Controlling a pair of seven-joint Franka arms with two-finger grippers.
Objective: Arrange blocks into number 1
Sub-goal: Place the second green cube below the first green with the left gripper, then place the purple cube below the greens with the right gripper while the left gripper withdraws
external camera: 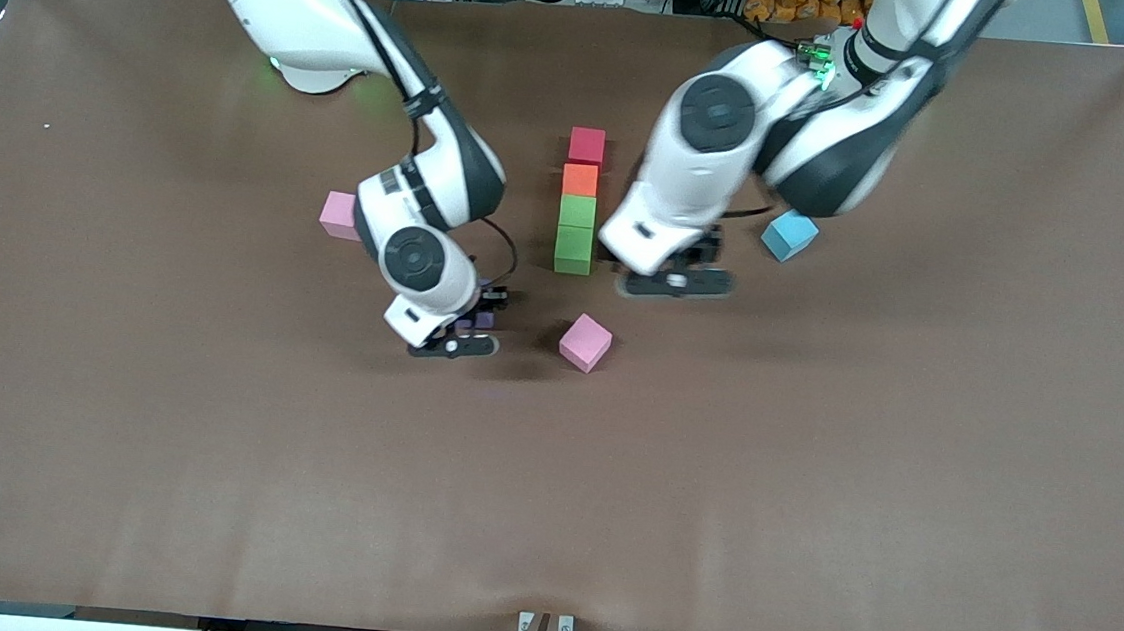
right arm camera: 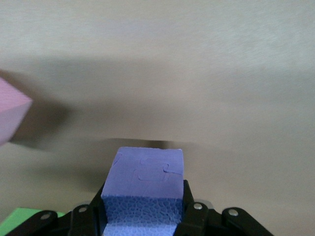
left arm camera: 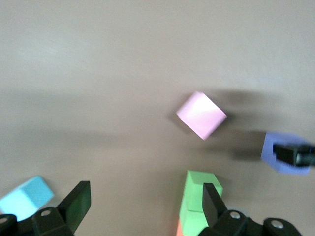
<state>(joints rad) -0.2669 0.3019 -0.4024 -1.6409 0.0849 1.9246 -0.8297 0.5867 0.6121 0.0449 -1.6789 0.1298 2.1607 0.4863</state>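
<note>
The purple block (external camera: 475, 320) (right arm camera: 145, 184) is still short of the spot beside the last green block, so I should move it about 14 cm across, toward the open end of the block column, and lower it about 3 cm before my right gripper lets it go.
Four blocks lie in one straight column: red (external camera: 586, 145), orange (external camera: 580, 179), green (external camera: 577, 210) and a second green (external camera: 573, 250) nearest the front camera. My left gripper (external camera: 686, 265) is open and holds nothing, high over the table beside that last green block (left arm camera: 199, 199). My right gripper (external camera: 474, 327) is shut on the purple block (right arm camera: 145, 184), over the table beside a loose pink block (external camera: 585, 342). Another pink block (external camera: 337, 215) is partly hidden by the right arm. The light blue block (external camera: 789, 235) lies toward the left arm's end.
The brown table (external camera: 208, 478) spreads wide on all sides of the blocks. The left wrist view also shows the loose pink block (left arm camera: 202, 115), the light blue block (left arm camera: 24, 196) and the purple block (left arm camera: 283, 152) in the other gripper.
</note>
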